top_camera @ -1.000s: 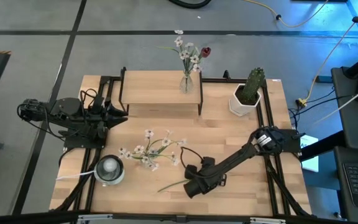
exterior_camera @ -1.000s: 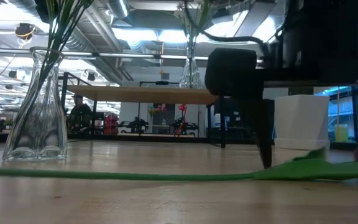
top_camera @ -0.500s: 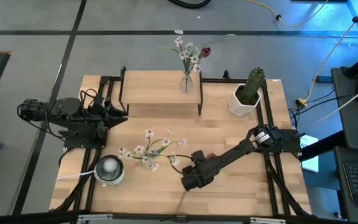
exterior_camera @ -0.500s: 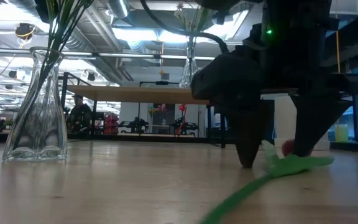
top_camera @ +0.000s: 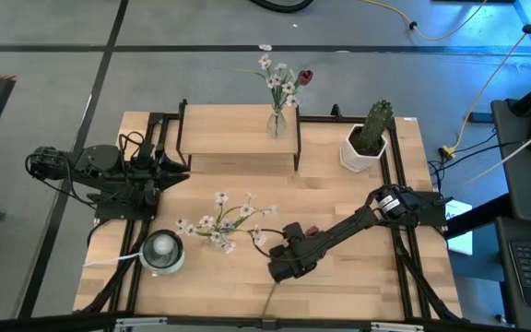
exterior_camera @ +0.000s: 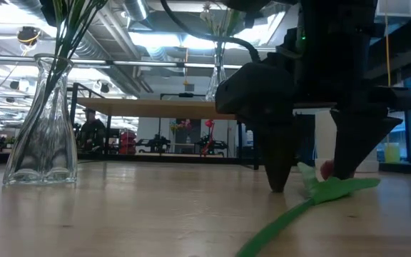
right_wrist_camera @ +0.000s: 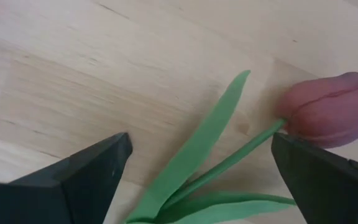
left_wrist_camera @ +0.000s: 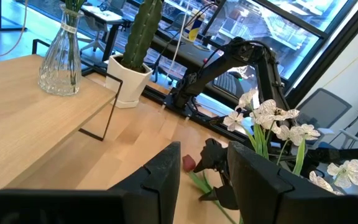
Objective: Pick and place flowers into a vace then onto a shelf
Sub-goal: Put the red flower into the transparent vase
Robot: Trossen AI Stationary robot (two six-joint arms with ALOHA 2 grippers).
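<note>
My right gripper picks up the flower by its green stem beside the leaves next, since the dark red bud has soft petals at risk of crushing.
A flower with a dark red bud (right_wrist_camera: 328, 112), green stem (right_wrist_camera: 229, 163) and long leaves lies flat on the tabletop near its front edge (top_camera: 270, 297). My right gripper (right_wrist_camera: 201, 146) points down over its bud end, open, fingertips at the table on either side of stem and leaves (exterior_camera: 311, 182). A glass vase (top_camera: 162, 251) at the near left holds white-blossomed flowers (top_camera: 219, 226). On the shelf (top_camera: 219, 134) at the back stands a second vase (top_camera: 277, 120) with flowers. My left gripper (left_wrist_camera: 204, 162) waits at the table's left (top_camera: 178, 172). My right gripper has one finger (right_wrist_camera: 328, 180) standing right beside the bud's base (right_wrist_camera: 284, 121); whether it touches the bud cannot be told. The other finger stands clear of the leaves. The flower lies on the table.
A green cactus in a white pot (top_camera: 369, 138) stands at the back right. Black frame rails (top_camera: 399, 184) run along the table's sides. Bare wood lies between the shelf and my right gripper.
My right gripper has rolled about its own axis and shifted slightly toward the table's left, then kept still. The flower has swung about: its stem end, which pointed toward the table's left, now points toward the near edge, while the bud end stayed by the fingers.
</note>
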